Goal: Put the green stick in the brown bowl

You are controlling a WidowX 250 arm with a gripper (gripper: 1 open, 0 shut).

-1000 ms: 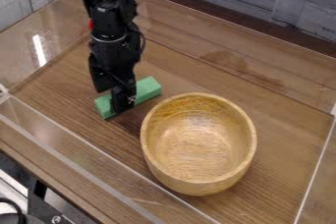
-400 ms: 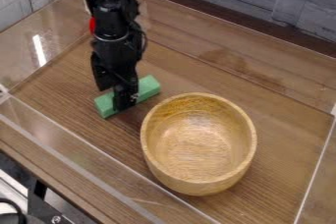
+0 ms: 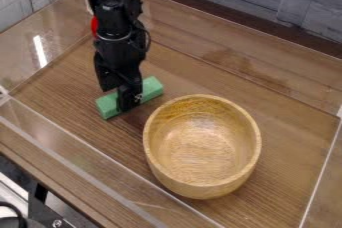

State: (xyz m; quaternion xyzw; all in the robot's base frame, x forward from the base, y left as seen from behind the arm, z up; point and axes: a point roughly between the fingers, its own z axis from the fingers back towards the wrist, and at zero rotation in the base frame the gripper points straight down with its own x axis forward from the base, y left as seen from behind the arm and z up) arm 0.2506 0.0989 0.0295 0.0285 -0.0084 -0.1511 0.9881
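My open fingers reach down on either side of the green stick's middle [image 3: 130,97], so my gripper closes on the green stick next.
The green stick [image 3: 147,91] lies flat on the wooden table, left of the brown bowl [image 3: 202,144]. My black gripper [image 3: 126,99] comes straight down onto the stick's middle, its open fingers astride the block and hiding its centre. Both green ends show, one at the lower left and one at the upper right. The stick rests on the table. The bowl is empty, upright, and its rim sits a short gap to the right of the stick.
Clear acrylic walls [image 3: 80,162] ring the table along the front, left and right sides. A grey planked wall [image 3: 267,2] stands behind. The black arm [image 3: 114,12] rises from the gripper toward the upper left.
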